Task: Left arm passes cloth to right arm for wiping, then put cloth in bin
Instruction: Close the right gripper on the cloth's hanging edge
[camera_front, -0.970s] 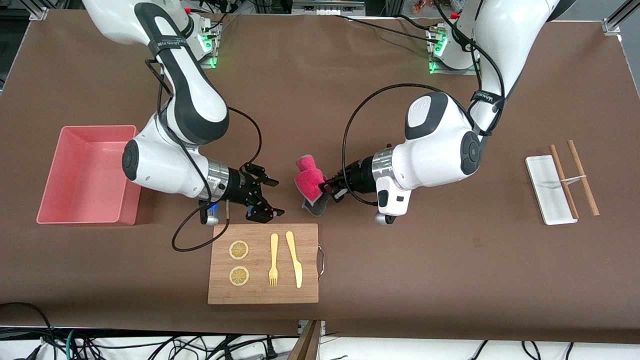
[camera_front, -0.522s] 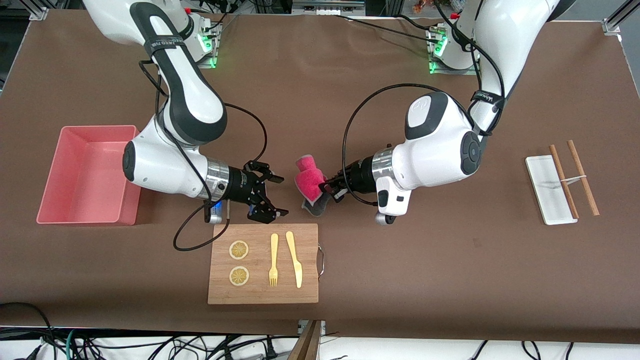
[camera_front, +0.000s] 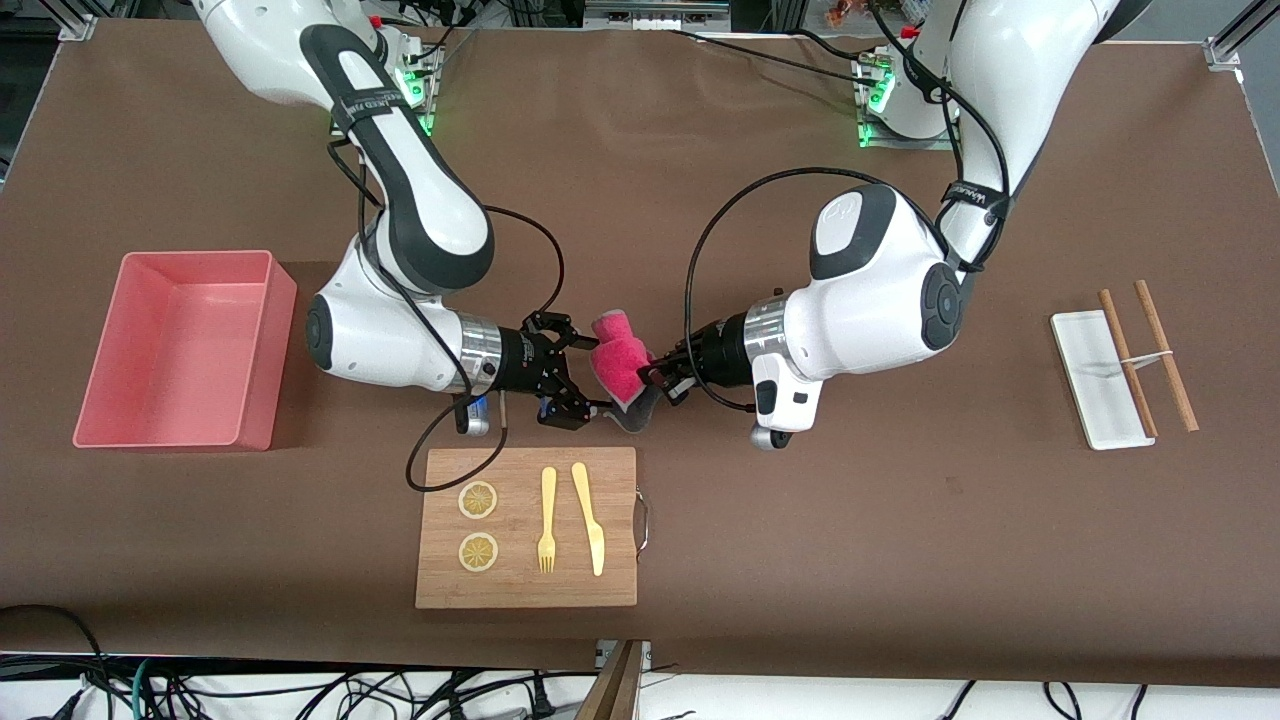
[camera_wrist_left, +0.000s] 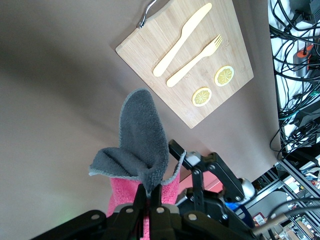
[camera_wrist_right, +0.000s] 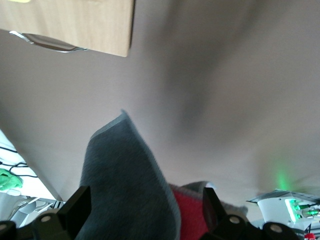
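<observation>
I will next pinch the cloth with my right gripper by the fold where grey meets pink, because the cloth's grey flap hangs slack.
My left gripper (camera_front: 652, 380) is shut on the cloth (camera_front: 620, 362) and holds it up over the middle of the table, pink face showing, with a grey flap hanging below. In the left wrist view the shut fingers (camera_wrist_left: 141, 196) pinch the cloth's (camera_wrist_left: 142, 145) grey fold. My right gripper (camera_front: 590, 375) is open, with its fingers on either side of the cloth. In the right wrist view the cloth (camera_wrist_right: 130, 185) fills the gap between the open fingers (camera_wrist_right: 76, 201). The salmon-pink bin (camera_front: 170, 350) stands at the right arm's end of the table.
A wooden cutting board (camera_front: 527, 527) with two lemon slices, a yellow fork and a yellow knife lies nearer the front camera than both grippers. A small white tray (camera_front: 1098, 380) with two chopsticks sits at the left arm's end.
My right arm has moved a little toward the cloth, and its open fingers now flank the cloth. The left arm and the cloth have not moved.
</observation>
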